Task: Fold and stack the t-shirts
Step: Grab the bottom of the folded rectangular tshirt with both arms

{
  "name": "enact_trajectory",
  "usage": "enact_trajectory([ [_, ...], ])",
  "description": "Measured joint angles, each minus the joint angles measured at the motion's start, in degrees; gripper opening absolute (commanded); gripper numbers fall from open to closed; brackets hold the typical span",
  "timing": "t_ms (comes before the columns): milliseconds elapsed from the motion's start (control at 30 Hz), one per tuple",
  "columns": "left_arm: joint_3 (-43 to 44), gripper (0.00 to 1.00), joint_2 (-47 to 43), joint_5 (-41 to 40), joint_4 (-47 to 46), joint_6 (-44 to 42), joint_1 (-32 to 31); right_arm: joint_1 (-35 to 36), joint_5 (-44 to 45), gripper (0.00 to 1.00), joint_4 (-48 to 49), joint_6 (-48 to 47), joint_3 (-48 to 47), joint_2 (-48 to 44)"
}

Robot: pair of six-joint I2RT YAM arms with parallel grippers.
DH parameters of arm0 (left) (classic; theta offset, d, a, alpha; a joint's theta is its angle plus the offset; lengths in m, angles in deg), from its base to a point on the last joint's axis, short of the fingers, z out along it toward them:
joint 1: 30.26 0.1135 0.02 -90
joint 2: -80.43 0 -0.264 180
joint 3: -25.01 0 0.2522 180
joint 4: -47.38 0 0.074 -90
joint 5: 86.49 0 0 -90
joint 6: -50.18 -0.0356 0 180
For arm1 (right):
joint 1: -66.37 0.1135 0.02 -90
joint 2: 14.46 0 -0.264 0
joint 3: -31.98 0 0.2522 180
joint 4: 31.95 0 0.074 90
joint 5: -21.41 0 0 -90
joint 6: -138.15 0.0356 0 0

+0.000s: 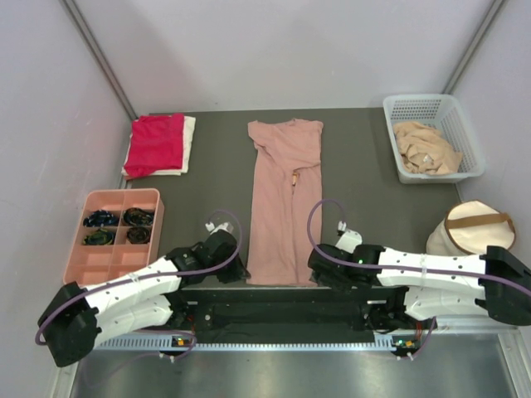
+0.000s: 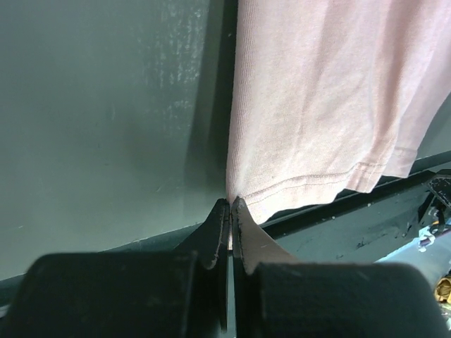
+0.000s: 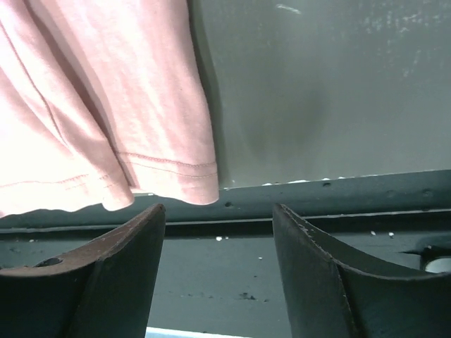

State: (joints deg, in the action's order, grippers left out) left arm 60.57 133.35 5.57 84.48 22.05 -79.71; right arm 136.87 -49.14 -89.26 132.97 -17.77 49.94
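Next, the right gripper picks up the pink t-shirt's free hem corner (image 1: 314,283) (image 3: 208,193), opposite the left gripper, to fold the hem over evenly.
A dusty-pink t-shirt (image 1: 282,199), folded into a long narrow strip, lies down the middle of the table with its hem at the near edge. My left gripper (image 1: 241,270) is at the hem's left corner. In the left wrist view the left gripper (image 2: 231,202) is shut on that corner of the pink cloth (image 2: 317,105). My right gripper (image 1: 316,267) sits at the hem's right corner. In the right wrist view it (image 3: 218,208) stands open and holds nothing, and the pink hem (image 3: 169,172) hangs just beyond its left finger. A red t-shirt (image 1: 155,143) lies folded on a white one (image 1: 189,139) at back left.
A white basket (image 1: 465,116) at back right holds a crumpled tan t-shirt (image 1: 425,148). A round cream bag (image 1: 470,230) with a brown strap stands at the right. A pink compartment tray (image 1: 104,265) with dark items sits at the left. Grey walls close in both sides.
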Motion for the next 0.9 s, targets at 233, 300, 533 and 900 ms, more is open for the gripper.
enact_trajectory([
  [233, -0.22, 0.0, -1.77, -0.02, 2.03, 0.28, -0.07, 0.0, -0.04, 0.62, 2.43, 0.04, 0.0, 3.13],
  [300, -0.26, 0.0, -2.8, -0.02, 2.69, 0.44, -0.11, 0.0, -0.07, 0.62, 2.99, 0.09, 0.0, 4.31],
  [533, -1.36, 0.0, -4.81, -0.04, 4.39, 1.25, -0.11, 0.0, -0.48, 0.56, 5.42, 0.33, 0.0, 7.58],
  [900, -1.46, 0.0, -5.2, -0.09, 5.2, 1.27, -0.13, 0.0, -0.68, 0.54, 9.75, 0.33, -0.52, 10.67],
])
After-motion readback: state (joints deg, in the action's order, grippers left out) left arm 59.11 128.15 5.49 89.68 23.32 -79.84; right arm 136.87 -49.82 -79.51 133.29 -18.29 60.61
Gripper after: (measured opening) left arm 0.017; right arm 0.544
